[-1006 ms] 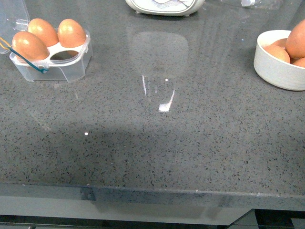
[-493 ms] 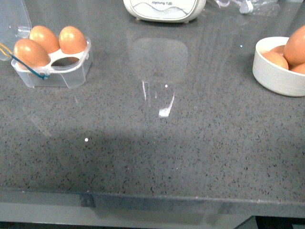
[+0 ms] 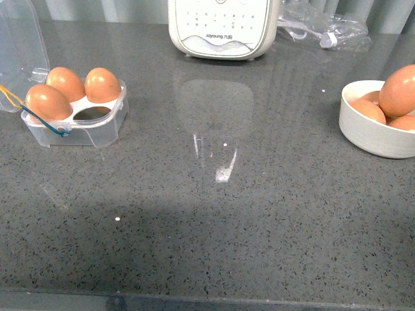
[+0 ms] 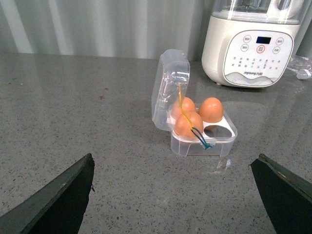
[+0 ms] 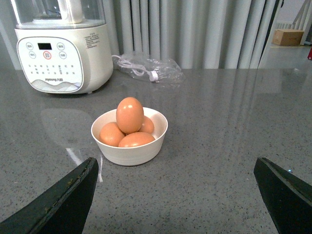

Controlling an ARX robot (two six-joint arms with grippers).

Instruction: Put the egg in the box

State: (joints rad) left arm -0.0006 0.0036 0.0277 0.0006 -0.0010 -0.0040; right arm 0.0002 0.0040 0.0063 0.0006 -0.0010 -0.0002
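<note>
Next, my right gripper grabs the top egg by its rounded sides, to fill the empty cell of the clear box (image 4: 217, 131).
The clear egg box (image 3: 74, 126) stands at the left of the grey counter with its lid up. It holds three orange-brown eggs and one cell is empty (image 3: 91, 114). It also shows in the left wrist view (image 4: 202, 139). A white bowl (image 3: 369, 133) at the right holds several eggs; the top egg (image 5: 129, 114) lies on the others. My left gripper (image 4: 173, 195) is open and empty, well short of the box. My right gripper (image 5: 175, 195) is open and empty, short of the bowl (image 5: 129, 148). Neither arm shows in the front view.
A white Joyoung appliance (image 3: 224, 26) stands at the back middle of the counter. A clear plastic bag with a cable (image 3: 324, 29) lies at the back right. Grey curtains hang behind the counter.
The front view has tilted up: box, bowl and appliance sit lower in the picture and the counter's front edge has dropped to the very bottom of the view. The objects themselves have not moved.
</note>
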